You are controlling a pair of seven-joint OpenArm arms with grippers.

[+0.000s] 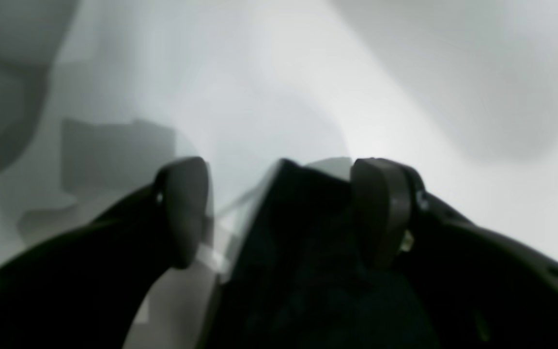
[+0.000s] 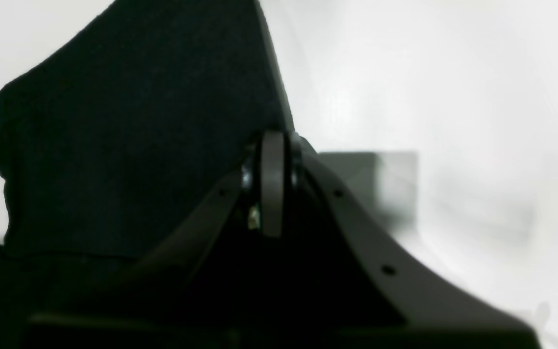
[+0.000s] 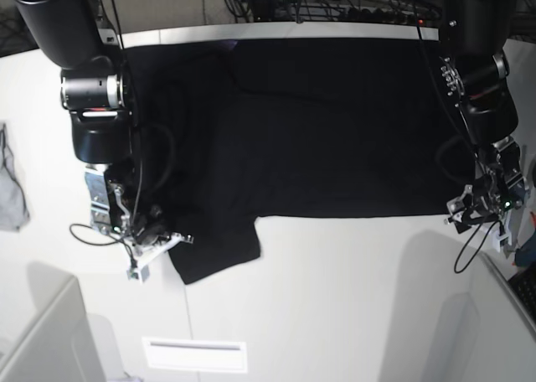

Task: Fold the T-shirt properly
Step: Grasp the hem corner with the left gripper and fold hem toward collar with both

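My fingers are at table depth on either side of the black T-shirt's far corner (image 1: 286,200), so my left gripper should close on that corner now.
The black T-shirt (image 3: 318,122) lies spread across the far half of the white table, plain side up, with one sleeve (image 3: 218,252) hanging toward the near left. My right gripper (image 3: 152,241) is at that sleeve's outer edge. In the right wrist view its pads (image 2: 271,184) are pressed together at the edge of the black cloth (image 2: 129,135). My left gripper (image 3: 479,213) is at the shirt's near right corner. In the left wrist view it (image 1: 281,194) is open, with black cloth (image 1: 303,242) lying between the fingers, close to the right one (image 1: 380,208).
A small grey cloth (image 3: 10,189) lies at the table's left edge. A white slotted plate (image 3: 194,354) sits near the front edge. Cables (image 3: 352,9) run along the far edge. A dark object (image 3: 523,290) shows at the right edge.
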